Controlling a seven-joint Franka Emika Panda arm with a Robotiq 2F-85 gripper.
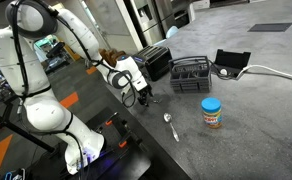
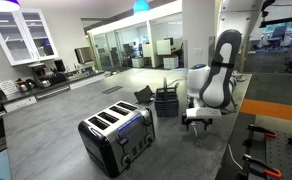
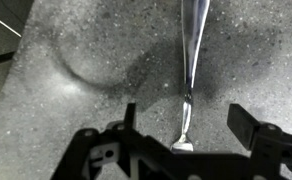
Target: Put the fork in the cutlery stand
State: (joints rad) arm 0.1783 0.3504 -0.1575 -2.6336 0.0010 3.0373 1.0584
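Observation:
The fork's thin neck is low at the counter, level with my fingers. My gripper needs to close on the neck of the fork now.
In the wrist view the fork, slender and metal, lies flat on the speckled grey counter. Its handle runs to the top edge and its tines end sits low between my jaws. My gripper is open, with one finger on each side of the fork and not touching it. In both exterior views the gripper points down, close to the counter. The cutlery stand, a black slotted basket, stands further back on the counter and also shows in an exterior view.
A shiny spoon lies near the counter's front edge, beside a jar with a blue lid. A black toaster stands next to the cutlery stand. A black holder with a white cable sits behind the stand.

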